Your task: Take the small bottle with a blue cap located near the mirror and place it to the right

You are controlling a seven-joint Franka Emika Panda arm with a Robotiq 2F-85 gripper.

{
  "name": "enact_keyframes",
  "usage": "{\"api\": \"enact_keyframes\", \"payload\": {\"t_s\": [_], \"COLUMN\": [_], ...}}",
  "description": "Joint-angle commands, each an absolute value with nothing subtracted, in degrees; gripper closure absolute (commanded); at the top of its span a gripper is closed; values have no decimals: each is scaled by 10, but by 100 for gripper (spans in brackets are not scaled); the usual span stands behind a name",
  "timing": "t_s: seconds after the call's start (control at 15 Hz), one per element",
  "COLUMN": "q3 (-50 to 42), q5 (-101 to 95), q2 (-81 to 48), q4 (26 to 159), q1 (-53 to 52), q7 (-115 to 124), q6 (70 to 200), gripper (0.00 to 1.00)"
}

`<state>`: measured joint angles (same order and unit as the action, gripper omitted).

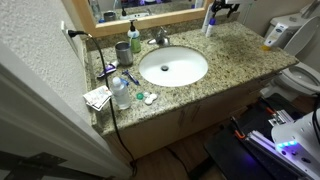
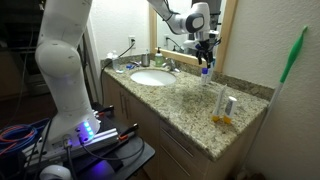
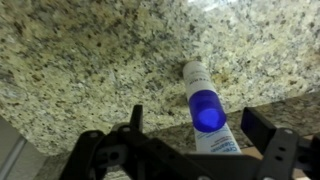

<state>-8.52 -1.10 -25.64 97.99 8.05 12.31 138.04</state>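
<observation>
The small bottle should be grabbed by its blue cap (image 3: 207, 110) from above, with my gripper's fingers on opposite sides. The bottle's bottom then stays free, so the bottle can be placed upright.
The small bottle with a blue cap (image 3: 207, 110) stands on the granite counter (image 1: 232, 48) at the back, just below the mirror (image 1: 150, 12) with its light wooden frame. It also shows in both exterior views (image 1: 209, 26) (image 2: 204, 69). My gripper (image 3: 198, 128) is open and right above it. In the wrist view the blue cap lies between the two dark fingers, which do not touch it. In the exterior views the gripper (image 1: 222, 9) (image 2: 205, 52) hangs over the bottle next to the mirror frame.
A white oval sink (image 1: 172, 66) with a faucet (image 1: 158, 38) is set in the counter. A clear plastic bottle (image 1: 120, 92), a cup (image 1: 122, 52) and several small items sit at one end. Two white tubes stand on their yellow caps at the other end.
</observation>
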Motion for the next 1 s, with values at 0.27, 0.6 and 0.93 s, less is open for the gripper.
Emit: {"api": "enact_keyframes", "payload": {"t_s": [0.27, 0.6, 0.93], "q3": [-76, -80, -98], "q5": [28, 26, 18], "q2": [-270, -292, -314], "q4": [977, 966, 956], "q1": [80, 78, 71], "q7": [99, 112, 160], "q6": [1423, 1432, 1437], "gripper": [0, 0, 0]}}
